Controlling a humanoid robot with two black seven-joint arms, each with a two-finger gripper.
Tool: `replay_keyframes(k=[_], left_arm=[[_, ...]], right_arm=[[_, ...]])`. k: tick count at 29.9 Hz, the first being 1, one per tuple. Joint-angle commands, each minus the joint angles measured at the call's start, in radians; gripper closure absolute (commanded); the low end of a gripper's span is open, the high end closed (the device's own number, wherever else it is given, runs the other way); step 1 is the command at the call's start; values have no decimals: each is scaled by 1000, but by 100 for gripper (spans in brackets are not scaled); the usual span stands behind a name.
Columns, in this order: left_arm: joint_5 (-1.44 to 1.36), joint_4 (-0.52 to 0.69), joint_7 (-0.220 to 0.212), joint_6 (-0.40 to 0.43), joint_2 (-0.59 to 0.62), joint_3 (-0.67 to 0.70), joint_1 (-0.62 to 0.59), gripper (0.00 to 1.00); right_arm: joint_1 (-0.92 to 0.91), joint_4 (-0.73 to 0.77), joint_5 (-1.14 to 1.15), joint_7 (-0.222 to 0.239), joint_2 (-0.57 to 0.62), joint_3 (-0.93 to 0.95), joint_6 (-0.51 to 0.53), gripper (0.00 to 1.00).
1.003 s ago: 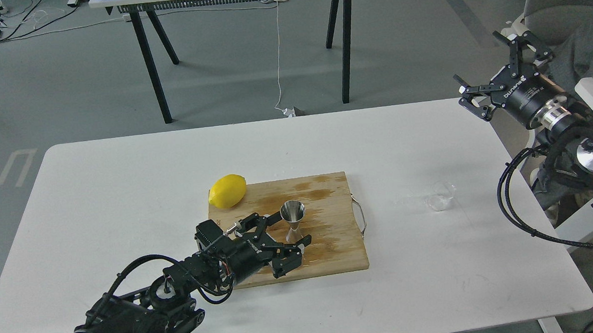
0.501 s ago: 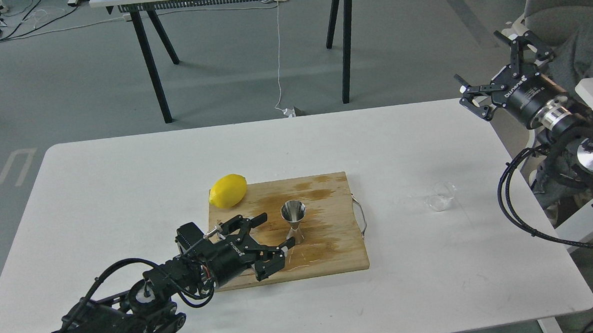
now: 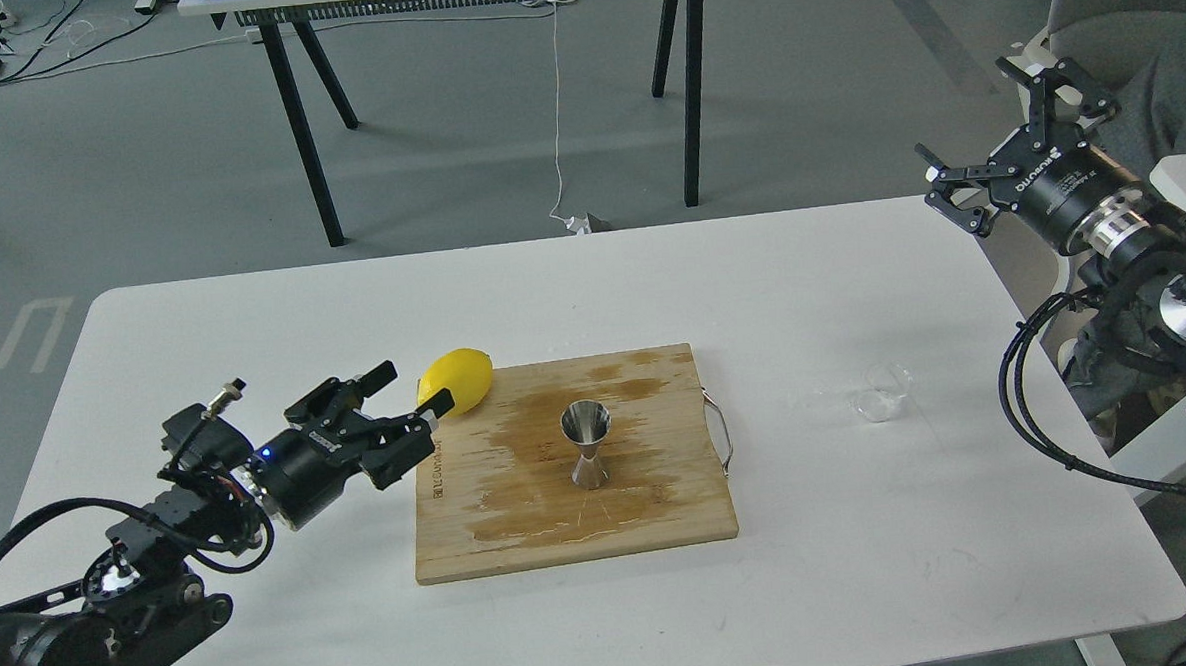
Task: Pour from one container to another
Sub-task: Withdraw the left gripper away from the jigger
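The small clear glass cup should pour into the steel jigger (image 3: 587,443), so my right gripper needs to pick up the cup by its body (image 3: 881,394) next.
The steel jigger (image 3: 587,443) stands upright in the middle of the wooden cutting board (image 3: 651,516). The clear glass cup (image 3: 881,392) sits on the white table, right of the board, untouched. My left gripper (image 3: 413,389) is open and empty, raised left of the board, its lower fingertip close to the lemon (image 3: 458,379). My right gripper (image 3: 979,126) is open and empty, held high beyond the table's far right corner, well away from the cup.
The lemon rests at the board's far left corner. The board shows wet patches and has a metal handle (image 3: 720,430) on its right side. A black-legged table (image 3: 479,8) stands on the floor behind.
My left gripper has pulled back from beside the jigger, moving left and up off the board to near the lemon. The right gripper has barely shifted. Jigger and cup have not moved.
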State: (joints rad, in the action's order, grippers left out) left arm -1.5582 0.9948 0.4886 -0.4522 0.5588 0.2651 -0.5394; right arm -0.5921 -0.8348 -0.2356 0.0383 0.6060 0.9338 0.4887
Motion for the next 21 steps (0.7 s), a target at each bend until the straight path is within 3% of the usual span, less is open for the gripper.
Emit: replay_keyframes(k=[1, 4, 8, 10, 16, 19, 21], left_arm=[[185, 24, 0, 208, 47, 80, -24, 5], [315, 2, 0, 438, 58, 173, -27, 4], [455, -60, 0, 822, 92, 240, -66, 3], [506, -103, 0, 941, 93, 241, -108, 2], [679, -312, 0, 941, 89, 243, -186, 2], [780, -338, 0, 941, 85, 246, -214, 1], [848, -338, 0, 941, 84, 244, -218, 1]], right_arm=[[0, -1, -1, -1, -5, 13, 0, 1], [-2, -4, 1, -6, -6, 14, 0, 1], [-3, -4, 1, -11, -18, 10, 0, 1], [-5, -4, 2, -11, -20, -1, 0, 1], [-40, 2, 35, -8, -22, -47, 0, 1], [-83, -3, 29, 6, -35, -76, 0, 1], [-92, -9, 16, 43, -58, -72, 0, 1]])
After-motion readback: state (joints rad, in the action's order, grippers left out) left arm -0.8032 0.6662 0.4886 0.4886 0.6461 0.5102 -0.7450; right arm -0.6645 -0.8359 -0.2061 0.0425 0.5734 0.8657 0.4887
